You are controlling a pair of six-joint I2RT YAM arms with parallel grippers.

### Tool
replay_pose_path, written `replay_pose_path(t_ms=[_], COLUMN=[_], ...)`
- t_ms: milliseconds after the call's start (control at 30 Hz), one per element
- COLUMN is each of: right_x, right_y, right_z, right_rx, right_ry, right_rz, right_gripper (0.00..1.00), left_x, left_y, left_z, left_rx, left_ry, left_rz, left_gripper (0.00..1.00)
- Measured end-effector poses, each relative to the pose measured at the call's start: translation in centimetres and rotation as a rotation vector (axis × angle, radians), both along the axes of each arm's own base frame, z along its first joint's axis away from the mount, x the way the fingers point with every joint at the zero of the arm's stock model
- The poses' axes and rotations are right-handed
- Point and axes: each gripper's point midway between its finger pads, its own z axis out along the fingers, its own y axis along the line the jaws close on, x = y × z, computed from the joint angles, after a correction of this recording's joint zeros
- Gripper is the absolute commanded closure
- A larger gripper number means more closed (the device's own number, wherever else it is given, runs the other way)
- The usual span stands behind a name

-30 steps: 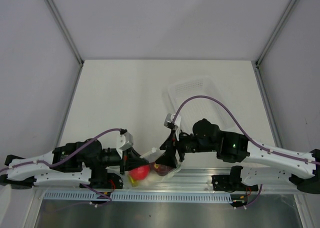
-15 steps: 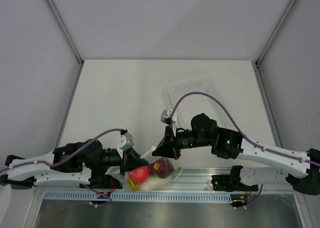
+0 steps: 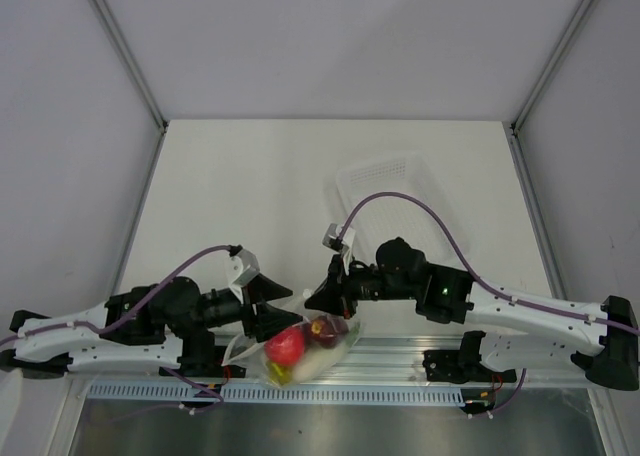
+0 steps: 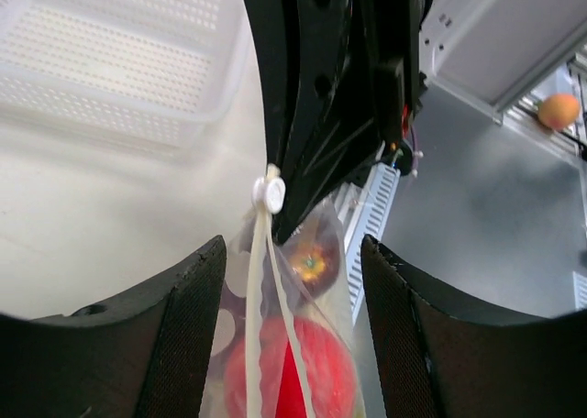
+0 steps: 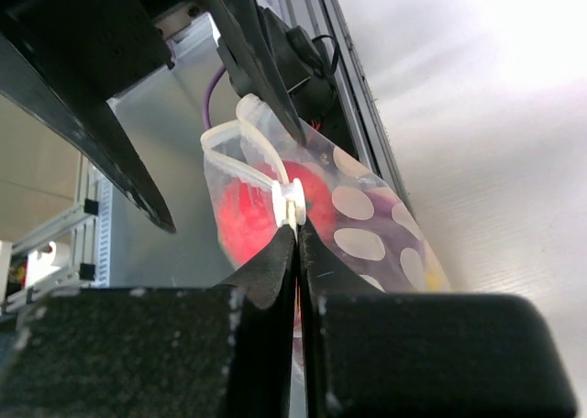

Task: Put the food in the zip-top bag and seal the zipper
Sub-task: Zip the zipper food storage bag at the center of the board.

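My left gripper grips the small white slider (image 4: pixel 269 193) next, fingers on either side of it. Then it draws the slider along to seal the zipper.
The zip-top bag (image 3: pixel 300 348) hangs at the table's near edge, clear with white dots (image 5: pixel 367 227). Inside show the food: a red round fruit (image 3: pixel 285 346), a dark red apple (image 4: pixel 310 264), some purple and a yellow bit (image 3: pixel 275 373). My right gripper (image 5: pixel 296 230) is shut on the bag's mouth edge, just below a small white slider (image 5: pixel 289 201) on the zipper (image 4: pixel 260 290). My left gripper (image 4: pixel 293 248) stands open, its fingers (image 4: pixel 188 345) on either side of the bag's top without touching it. The rest of the food is hidden.
A translucent white perforated tray (image 3: pixel 390 181) lies on the table behind the right arm. An aluminium rail (image 3: pixel 400 351) and slotted cable duct (image 3: pixel 150 391) run along the near edge under the bag. A small orange ball (image 4: pixel 558 111) sits off the table.
The right gripper closed on the bag's mouth edge and shifted slightly left. The left gripper then opened and let go of the bag, which sagged lower.
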Motion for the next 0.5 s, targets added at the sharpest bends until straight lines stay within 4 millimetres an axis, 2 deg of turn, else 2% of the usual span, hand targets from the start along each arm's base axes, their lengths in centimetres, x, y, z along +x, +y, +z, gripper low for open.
replay_pose_path(t_ms=[167, 300, 467, 500], right_x=[0.1, 0.1, -0.2, -0.2], right_y=[0.1, 0.2, 0.3, 0.3], right_z=[-1.3, -1.2, -1.0, -1.0], right_rx=[0.002, 0.016, 0.025, 0.026], right_ry=[0.026, 0.031, 0.028, 0.027], right_rz=[-0.019, -0.021, -0.013, -0.011], right_gripper=[1.00, 1.00, 1.00, 1.00], left_x=[1.3, 1.8, 2.2, 2.2], left_y=[0.3, 0.2, -1.3, -1.6], left_z=[1.3, 2.0, 1.1, 0.7], left_rx=[-0.083, -0.113, -0.046, -0.030], left_ry=[-0.034, -0.062, -0.087, -0.088], left_rz=[0.068, 0.090, 0.091, 0.090], left_gripper=[0.42, 0.45, 0.45, 0.49])
